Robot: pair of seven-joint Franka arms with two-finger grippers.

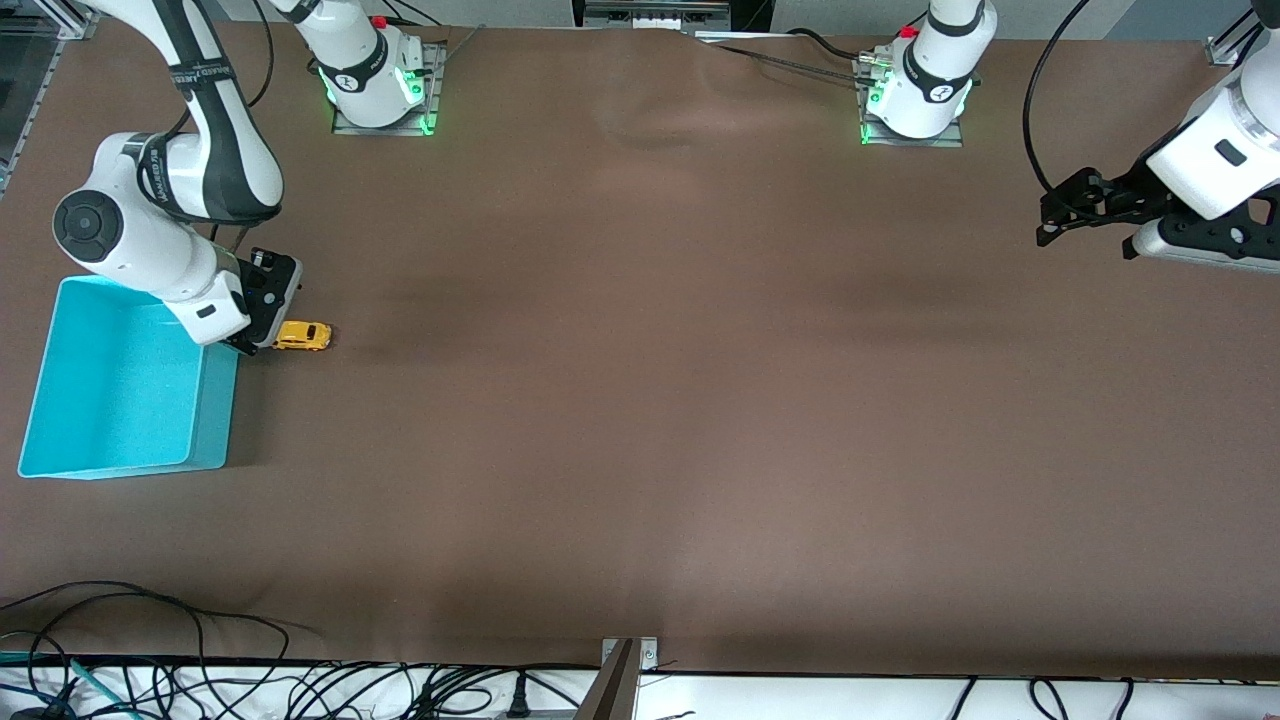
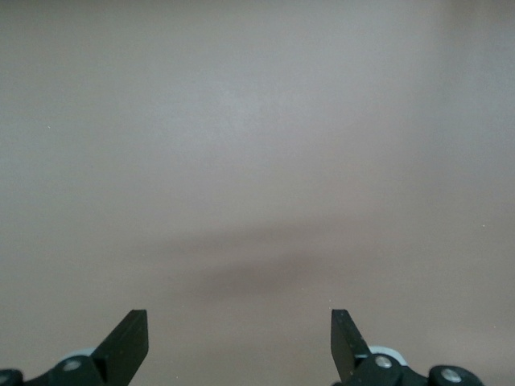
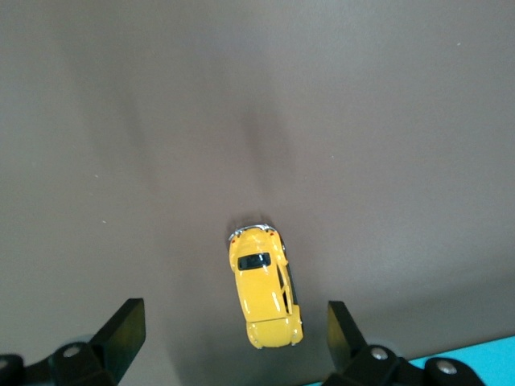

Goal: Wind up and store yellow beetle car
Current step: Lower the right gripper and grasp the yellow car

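Note:
The yellow beetle car is rounded and sloping at the nose and tail [image 1: 325, 336], so my right gripper needs to grab the car across its two facing door sides next.
The yellow beetle car [image 1: 303, 336] stands on its wheels on the brown table, just beside the turquoise bin [image 1: 214, 405], toward the right arm's end. My right gripper [image 1: 252, 344] is low over the car's bin-side end, between car and bin. In the right wrist view the car [image 3: 265, 285] lies with one end between the open fingertips of my right gripper [image 3: 236, 334], touching neither finger. My left gripper [image 1: 1046, 226] waits open and empty over bare table at the left arm's end; the left wrist view shows it [image 2: 239, 338] above the tabletop alone.
The bin is open-topped with nothing in it; a corner of it shows in the right wrist view [image 3: 483, 358]. Cables [image 1: 200, 670] run along the table edge nearest the front camera. Both arm bases stand along the edge farthest from it.

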